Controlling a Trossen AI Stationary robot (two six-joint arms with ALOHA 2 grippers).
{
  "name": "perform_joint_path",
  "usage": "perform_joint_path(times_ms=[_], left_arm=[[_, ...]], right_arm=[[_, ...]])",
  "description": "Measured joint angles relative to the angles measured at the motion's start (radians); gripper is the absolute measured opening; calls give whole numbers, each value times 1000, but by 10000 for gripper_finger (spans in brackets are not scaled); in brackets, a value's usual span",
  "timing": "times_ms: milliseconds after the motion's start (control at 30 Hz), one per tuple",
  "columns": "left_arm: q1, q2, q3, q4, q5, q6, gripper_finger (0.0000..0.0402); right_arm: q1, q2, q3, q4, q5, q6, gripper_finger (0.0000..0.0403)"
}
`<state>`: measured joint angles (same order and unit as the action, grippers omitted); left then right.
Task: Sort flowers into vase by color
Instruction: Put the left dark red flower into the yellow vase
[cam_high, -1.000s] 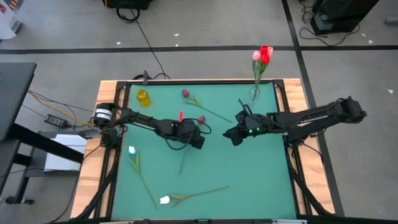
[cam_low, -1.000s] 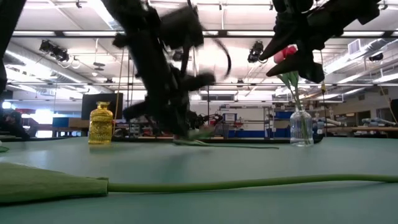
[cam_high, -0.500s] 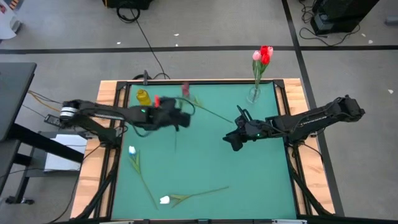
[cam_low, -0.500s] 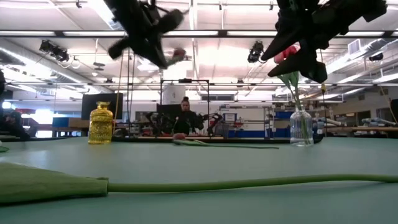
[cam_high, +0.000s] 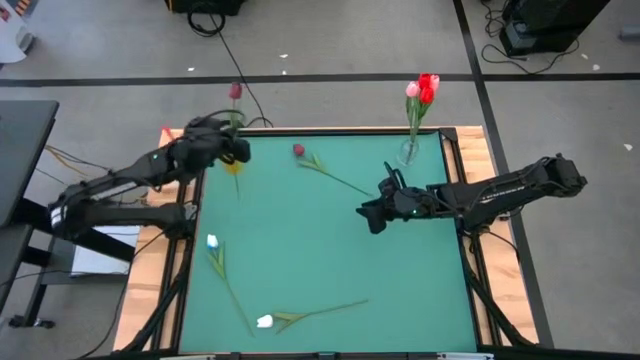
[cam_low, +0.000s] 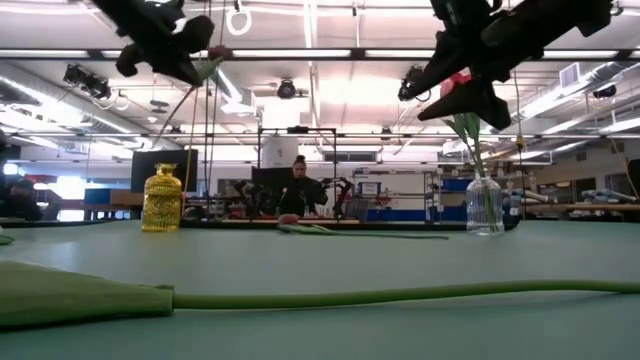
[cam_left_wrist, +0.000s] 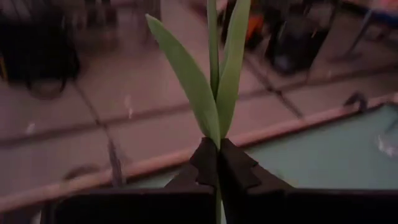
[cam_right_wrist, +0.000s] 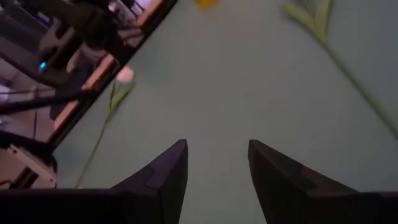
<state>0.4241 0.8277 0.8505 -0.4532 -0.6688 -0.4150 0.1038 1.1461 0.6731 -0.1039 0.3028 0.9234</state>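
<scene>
My left gripper should keep holding the dark red tulip and move about 8 cm across to bring its stem into the yellow vase (cam_high: 233, 168) before letting go, because the stem's tip is beyond the vase.
My left gripper (cam_high: 232, 150) is high above the table's far left corner, over the yellow vase (cam_low: 162, 200), and is shut on a dark red tulip (cam_high: 236, 91). My right gripper (cam_high: 368, 217) hovers open above the table's right middle, touching nothing. A clear vase (cam_high: 408, 150) at the far right edge has pink and red tulips (cam_high: 422, 88) sticking up out of it. Another dark red tulip (cam_high: 298, 151) lies flat near the far edge. Two white tulips (cam_high: 213, 241) (cam_high: 264, 321) lie flat at the near left. My left gripper pinches the tulip's stem (cam_left_wrist: 217, 163) between its two fingers, just below where the leaves (cam_left_wrist: 214, 93) branch off. The flower is lifted clear of the table and stands roughly upright, bud upward. Its lower stem (cam_high: 238, 185) hangs free below the fingers.
The wooden table rim (cam_high: 170, 140) runs close by my left gripper. The lying tulip's long stem (cam_high: 345, 182) reaches toward my right gripper. Bare green mat (cam_high: 330, 255) fills the middle of the table. A person sits far behind the table (cam_low: 297, 185).
My left gripper has risen from the table's middle, carrying the dark red tulip up and toward the far left corner, and now hangs over the yellow vase. The tulip has swung from lying on the table to roughly upright. My right gripper has stayed nearly still.
</scene>
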Motion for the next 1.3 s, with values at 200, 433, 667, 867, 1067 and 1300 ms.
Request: perform_joint_path(times_ms=[200,433,667,867,1067,1300], left_arm=[[114,-152,-231,455,59,309,4],[213,-213,-294,616,91,510,4],[334,-197,-294,630,158,512,4],[422,-171,-294,698,201,520,4],[415,-171,-325,780,202,528,4],[414,-171,-374,863,195,574,4]], right_arm=[[-57,0,0,80,-16,-59,177],[-113,0,0,87,-31,-62,177],[-156,0,0,88,-32,-55,177],[-174,3,0,89,-32,-60,177],[-179,26,0,95,-35,-62,177],[-182,65,0,145,-67,-91,177]])
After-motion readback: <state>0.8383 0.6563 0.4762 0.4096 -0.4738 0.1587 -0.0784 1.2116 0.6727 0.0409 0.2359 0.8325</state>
